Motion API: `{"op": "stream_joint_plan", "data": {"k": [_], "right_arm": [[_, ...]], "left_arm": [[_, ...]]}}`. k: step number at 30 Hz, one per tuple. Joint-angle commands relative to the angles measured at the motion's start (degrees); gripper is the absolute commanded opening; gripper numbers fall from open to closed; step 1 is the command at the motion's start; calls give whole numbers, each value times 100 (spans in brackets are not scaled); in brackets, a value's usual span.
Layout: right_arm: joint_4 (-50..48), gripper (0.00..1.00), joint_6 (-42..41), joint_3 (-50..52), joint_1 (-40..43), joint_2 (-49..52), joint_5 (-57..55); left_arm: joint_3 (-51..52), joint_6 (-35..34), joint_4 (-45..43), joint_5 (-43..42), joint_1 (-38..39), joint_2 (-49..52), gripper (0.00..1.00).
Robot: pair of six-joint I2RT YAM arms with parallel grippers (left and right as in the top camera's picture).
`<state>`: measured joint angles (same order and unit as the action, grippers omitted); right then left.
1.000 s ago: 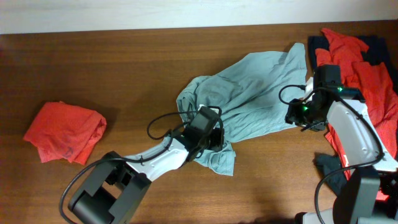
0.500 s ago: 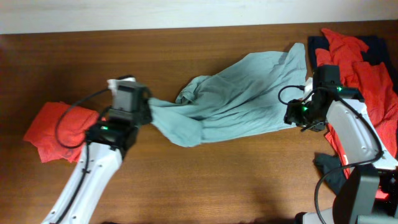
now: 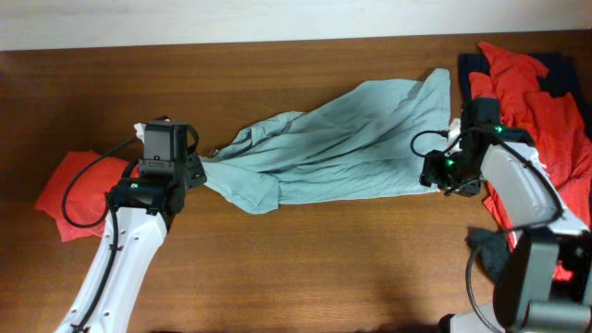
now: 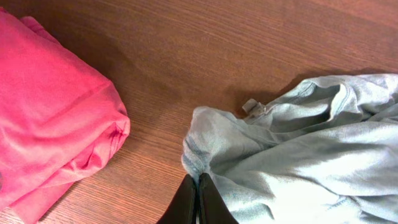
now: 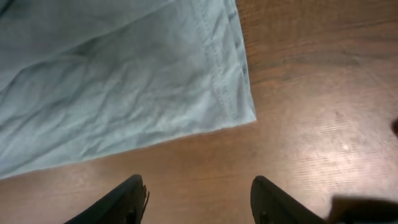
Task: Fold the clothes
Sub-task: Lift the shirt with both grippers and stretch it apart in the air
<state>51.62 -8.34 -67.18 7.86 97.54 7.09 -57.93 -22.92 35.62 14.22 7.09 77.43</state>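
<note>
The T-shirt (image 3: 342,148) is pinched by my left gripper, so my right gripper will grab it next by the opposite hem corner. Then I can spread the T-shirt flat and fold it.
A pale grey-blue T-shirt (image 3: 342,148) lies stretched across the middle of the brown table, crumpled at its left end. My left gripper (image 3: 196,170) is shut on that left end; in the left wrist view the fingertips (image 4: 198,182) pinch a bunched fold of the T-shirt (image 4: 298,155). My right gripper (image 3: 433,172) hovers open at the shirt's right hem. In the right wrist view its fingers (image 5: 198,186) stand apart over bare wood, just short of the hem corner (image 5: 239,106), holding nothing.
A folded red garment (image 3: 83,194) lies at the far left, close to the left arm and visible in its wrist view (image 4: 50,118). A pile of red and navy clothes (image 3: 536,83) fills the right edge. A dark cloth (image 3: 486,245) lies beside the right arm's base.
The left arm has swung from the shirt's lower middle to the left, dragging the gripped end with it and stretching the shirt out. The right gripper stays near the hem corner.
</note>
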Motion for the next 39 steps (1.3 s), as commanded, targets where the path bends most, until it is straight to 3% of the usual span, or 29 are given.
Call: {"op": "stream_joint_plan", "data": {"k": [1, 12, 15, 18, 24, 28, 35, 39], "right_arm": [[-238, 59, 57, -22, 13, 415, -33], [-706, 59, 52, -22, 15, 1320, -70], [-758, 37, 55, -22, 13, 1453, -72], [-798, 4, 55, -31, 13, 1458, -33], [-50, 4, 66, -525, 15, 905, 149], [931, 4, 103, -1751, 15, -70, 149], [2516, 4, 232, -4253, 15, -1488, -382], [2892, 4, 205, -4872, 15, -1908, -992]], "left_arm": [[-24, 74, 4, -28, -24, 52, 4], [-24, 74, 4, -28, -24, 52, 4], [-24, 74, 4, -28, -24, 52, 4], [-24, 72, 4, -31, -24, 52, 4], [-55, 184, -50, -61, -24, -15, 0], [-372, 699, -24, -94, -24, -297, 1], [-1246, 876, 120, -87, -31, -1316, 1], [-1510, 977, 157, 122, -101, -1878, 1]]}}
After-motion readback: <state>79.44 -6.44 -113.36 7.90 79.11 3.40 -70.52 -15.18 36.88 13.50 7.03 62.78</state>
